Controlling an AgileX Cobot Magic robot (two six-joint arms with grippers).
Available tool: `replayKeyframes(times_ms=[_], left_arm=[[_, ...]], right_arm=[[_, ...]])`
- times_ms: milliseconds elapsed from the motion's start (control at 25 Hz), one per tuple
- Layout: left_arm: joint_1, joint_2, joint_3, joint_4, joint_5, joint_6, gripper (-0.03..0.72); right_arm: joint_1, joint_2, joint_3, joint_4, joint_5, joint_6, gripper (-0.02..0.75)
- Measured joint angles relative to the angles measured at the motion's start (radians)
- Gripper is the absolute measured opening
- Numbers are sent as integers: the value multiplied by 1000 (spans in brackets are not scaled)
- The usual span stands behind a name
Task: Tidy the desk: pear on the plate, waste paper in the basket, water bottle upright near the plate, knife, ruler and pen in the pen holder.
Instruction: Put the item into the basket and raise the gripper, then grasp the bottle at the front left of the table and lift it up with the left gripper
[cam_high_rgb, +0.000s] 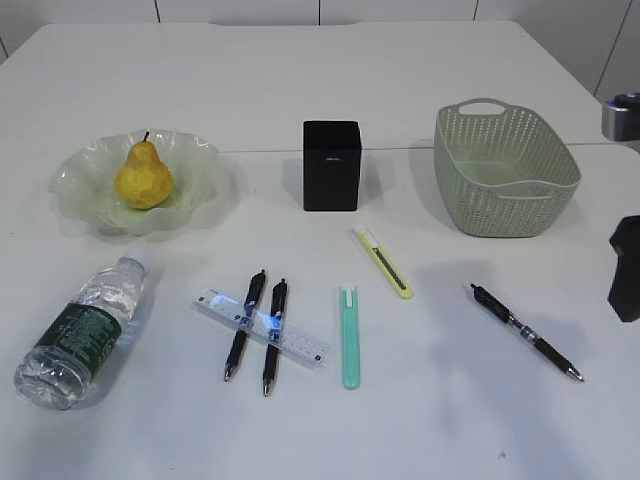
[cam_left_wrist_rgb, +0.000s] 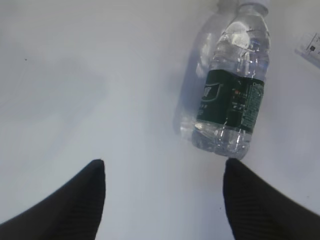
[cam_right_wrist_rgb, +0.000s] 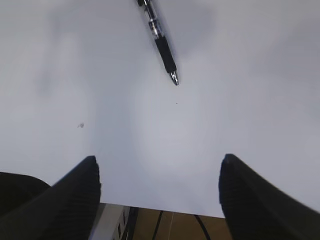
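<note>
I next need to grab the water bottle by its upper body below the shoulder (cam_high_rgb: 106, 301) (cam_left_wrist_rgb: 238, 61) with my left gripper. Then I can stand it upright near the plate.
A yellow pear (cam_high_rgb: 143, 176) sits on the pale green plate (cam_high_rgb: 204, 166) at the back left. A water bottle (cam_high_rgb: 82, 328) lies on its side at the front left; it also shows in the left wrist view (cam_left_wrist_rgb: 230, 85). My left gripper (cam_left_wrist_rgb: 164, 168) is open and empty just short of the bottle's base. A clear ruler (cam_high_rgb: 300, 345) lies on top of two black pens (cam_high_rgb: 246, 322). A green knife (cam_high_rgb: 349, 337) and a yellow knife (cam_high_rgb: 384, 262) lie mid-table. A third pen (cam_high_rgb: 526, 332) lies at the right, also in the right wrist view (cam_right_wrist_rgb: 161, 42). My right gripper (cam_right_wrist_rgb: 157, 166) is open and empty. No waste paper shows.
The black pen holder (cam_high_rgb: 331, 165) stands at the back centre. The green basket (cam_high_rgb: 520, 187) stands at the back right. The right arm (cam_high_rgb: 626, 268) shows at the right edge. The table's front edge (cam_right_wrist_rgb: 165, 209) lies under the right gripper.
</note>
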Motion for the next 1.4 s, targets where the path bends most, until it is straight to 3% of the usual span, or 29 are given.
replayKeyframes(times_ms=[440,640,920,1400], left_arm=[[-183,72,-8,4,-98,33,521],[-244,221,-118,37,-93,34,522],[-287,440,-251,45,-76,34,562],[-289,616,-260,70,-163,35,585]], right_arm=[[0,-64,56,9,-49,-2,545],[0,-64,56,11,-71,-4,545],[0,-64,56,11,-77,-7,545],[0,-64,58,13,-87,-7,544]])
